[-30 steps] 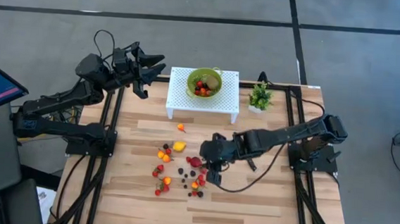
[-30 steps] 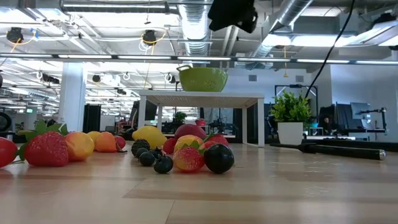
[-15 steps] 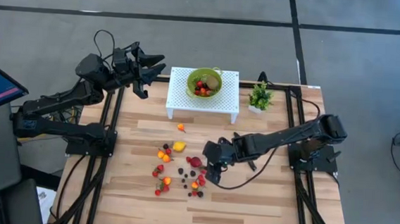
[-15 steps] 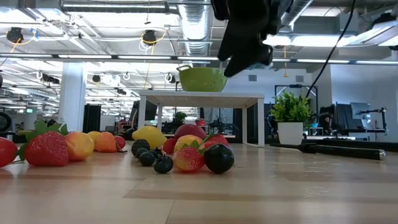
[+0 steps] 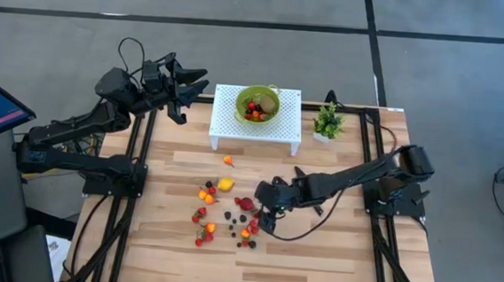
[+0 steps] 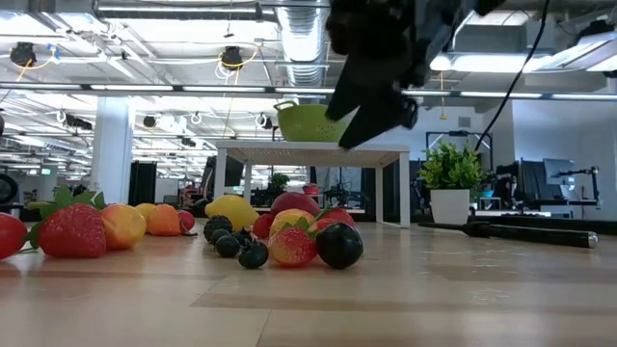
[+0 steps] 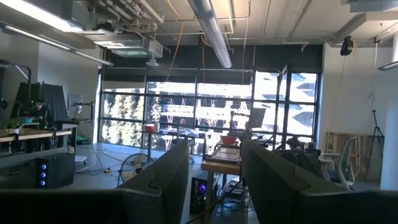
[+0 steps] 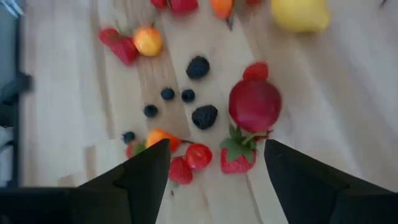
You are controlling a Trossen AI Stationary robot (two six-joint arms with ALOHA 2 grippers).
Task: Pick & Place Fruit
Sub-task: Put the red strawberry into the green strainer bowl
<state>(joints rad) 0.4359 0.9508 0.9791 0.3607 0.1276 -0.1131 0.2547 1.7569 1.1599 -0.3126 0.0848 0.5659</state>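
The strawberry needs to go in the green bowl (image 5: 256, 103). My right gripper will grab it below its leafy cap next.
Many small toy fruits (image 5: 225, 210) lie loose on the wooden table: strawberries, a lemon, berries and a red round one (image 8: 255, 104). A few more sit in the green bowl (image 5: 256, 103) on the white stand (image 5: 254, 132). My right gripper (image 5: 262, 218) (image 8: 214, 186) hangs open above the right side of the pile, slanting down. Below its gap lie a strawberry (image 8: 236, 155) and a small red fruit (image 8: 198, 155). The low view shows the gripper (image 6: 362, 125) well above the fruit (image 6: 289, 236). My left gripper (image 5: 198, 86) (image 7: 214, 180) waits raised at the far left, open, with nothing between its fingers.
A small potted plant (image 5: 328, 121) stands right of the white stand. A black knife (image 6: 521, 232) lies on the table at the right. Bare wood (image 5: 332, 262) stretches along the near edge and the right of the pile.
My right gripper has come down toward the fruit pile and its fingers have spread apart. The fruit has not moved.
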